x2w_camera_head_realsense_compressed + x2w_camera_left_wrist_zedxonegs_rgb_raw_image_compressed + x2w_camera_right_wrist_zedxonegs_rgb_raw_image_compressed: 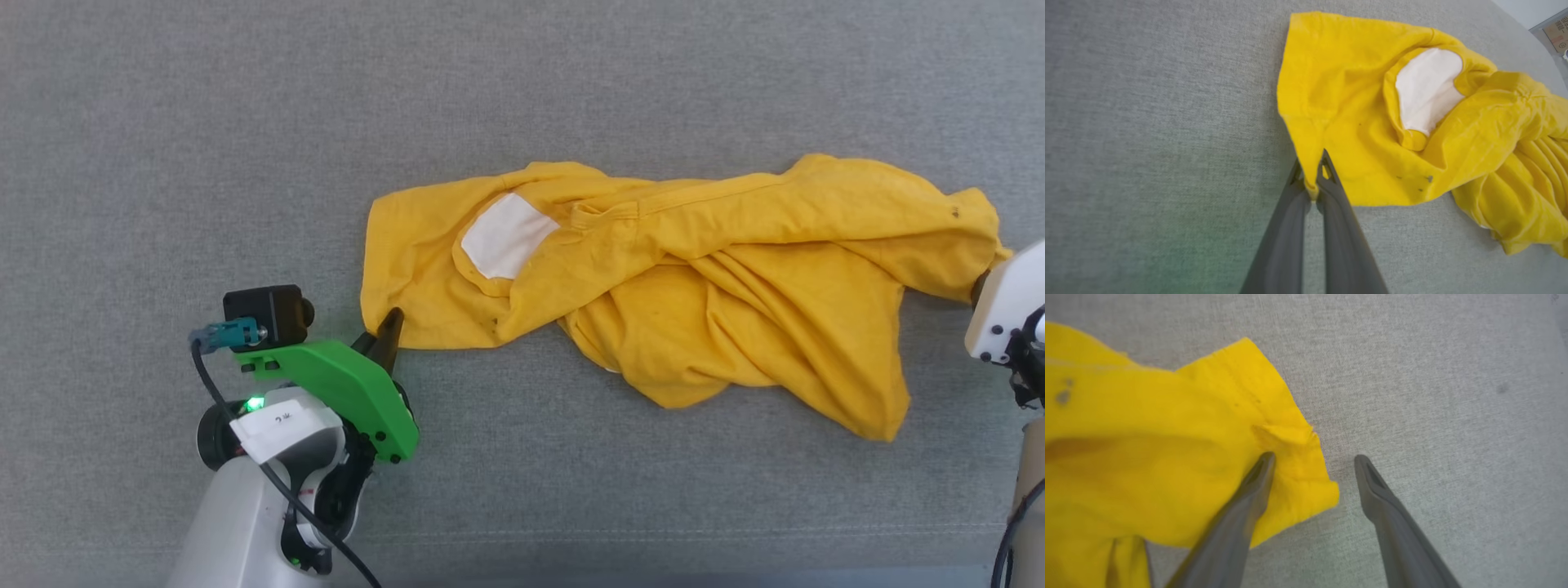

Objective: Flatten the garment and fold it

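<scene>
The robot's right gripper should next grab the sleeve's hem corner (pixel 1002 256), which curls up a little while the rest of the garment lies slack. This grab is to flatten the garment.
The yellow garment (pixel 694 269) lies crumpled and stretched sideways across the grey surface, a white patch (pixel 506 235) showing inside its neck opening. My left gripper (pixel 384 336) is shut on the garment's near left corner (pixel 1312 179), the cloth pinched between both fingers. At the right edge, my right gripper (pixel 1314 459) is open over the garment's right end (pixel 1290 457): one finger (pixel 1257 477) rests on the cloth, the other (pixel 1372 482) on bare surface beside it. The tiger print is hidden.
Grey fabric surface (pixel 245 122) spreads all around the garment. In the left wrist view, a surface edge with a cardboard box (pixel 1557 30) beyond it shows at the top right corner. A cable (pixel 277 482) runs along my left forearm.
</scene>
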{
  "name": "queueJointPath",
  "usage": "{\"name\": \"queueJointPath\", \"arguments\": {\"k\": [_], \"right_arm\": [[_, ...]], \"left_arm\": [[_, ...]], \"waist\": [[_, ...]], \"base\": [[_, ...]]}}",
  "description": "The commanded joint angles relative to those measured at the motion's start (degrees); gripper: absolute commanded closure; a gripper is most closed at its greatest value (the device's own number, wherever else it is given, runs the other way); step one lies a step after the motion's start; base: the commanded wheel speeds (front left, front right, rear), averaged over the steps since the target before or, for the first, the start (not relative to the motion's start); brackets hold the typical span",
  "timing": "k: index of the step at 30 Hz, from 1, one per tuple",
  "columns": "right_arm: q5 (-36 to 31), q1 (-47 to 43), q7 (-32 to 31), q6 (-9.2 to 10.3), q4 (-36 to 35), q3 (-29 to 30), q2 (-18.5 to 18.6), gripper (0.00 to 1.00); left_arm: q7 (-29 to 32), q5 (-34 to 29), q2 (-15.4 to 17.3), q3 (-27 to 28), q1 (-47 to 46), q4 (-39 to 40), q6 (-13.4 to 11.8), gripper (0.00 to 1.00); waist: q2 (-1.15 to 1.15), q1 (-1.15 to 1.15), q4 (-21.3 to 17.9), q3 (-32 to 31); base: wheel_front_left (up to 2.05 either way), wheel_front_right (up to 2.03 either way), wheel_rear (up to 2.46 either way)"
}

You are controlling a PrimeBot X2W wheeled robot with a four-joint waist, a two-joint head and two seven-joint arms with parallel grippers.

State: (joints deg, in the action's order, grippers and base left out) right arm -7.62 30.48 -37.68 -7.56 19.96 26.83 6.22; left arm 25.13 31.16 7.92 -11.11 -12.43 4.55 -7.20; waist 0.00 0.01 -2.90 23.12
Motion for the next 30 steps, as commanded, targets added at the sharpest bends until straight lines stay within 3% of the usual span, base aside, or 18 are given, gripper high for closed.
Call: {"name": "queueJointPath", "arguments": {"k": [1,5,6,7,8,22,28,30], "right_arm": [[-0.9,0.72,-0.66,0.08,0.98,0.07,-0.17,0.0],[-1.47,1.56,-1.39,0.08,2.43,-0.73,-0.35,0.0],[-1.27,1.8,-1.53,0.08,2.49,-0.87,-0.38,0.53],[-0.97,2.05,-1.55,0.08,2.35,-1.26,-0.28,0.85],[-0.73,2.13,-1.69,0.08,2.23,-1.55,-0.13,1.0],[9.43,-0.95,-2.48,0.08,-8.51,-4.85,3.69,1.0],[14.77,2.17,-5.81,0.08,-14.53,-8.91,5.4,1.0],[16.29,4.97,-6.91,0.08,-15.17,-10.23,5.64,1.0]], "left_arm": [[0.08,-0.28,0.36,-0.2,0.66,0.24,-0.07,1.0],[-0.07,-0.27,0.37,-0.44,0.73,0.33,-0.07,1.0],[-0.18,-0.26,0.35,-0.46,0.69,0.3,-0.05,1.0],[-0.35,-0.23,0.32,-0.49,0.59,0.28,0.01,1.0],[-0.58,-0.19,0.28,-0.49,0.5,0.27,0.08,1.0],[-5.95,5.37,-1.93,2.61,-0.84,1.68,1.91,1.0],[-4.46,8.38,0.19,5.9,-11.07,1.25,3.77,1.0],[-3.83,7.57,2.31,6.61,-16.06,-1.4,4.38,1.0]], "waist": [[0.0,-0.01,0.62,0.94],[0.0,-0.01,0.61,1.2],[0.0,-0.01,0.56,1.15],[0.0,-0.01,0.49,1.0],[0.0,-0.01,0.41,0.77],[0.0,-0.01,-1.29,-10.06],[0.0,-0.01,-2.07,-12.66],[0.0,-0.01,-2.3,-12.84]], "base": [[0.0,0.0,0.0],[0.0,0.0,0.0],[0.0,0.0,0.0],[0.0,0.0,0.0],[0.0,0.0,0.0],[0.0,0.0,0.0],[0.0,0.0,0.0],[0.0,0.0,0.0]]}}
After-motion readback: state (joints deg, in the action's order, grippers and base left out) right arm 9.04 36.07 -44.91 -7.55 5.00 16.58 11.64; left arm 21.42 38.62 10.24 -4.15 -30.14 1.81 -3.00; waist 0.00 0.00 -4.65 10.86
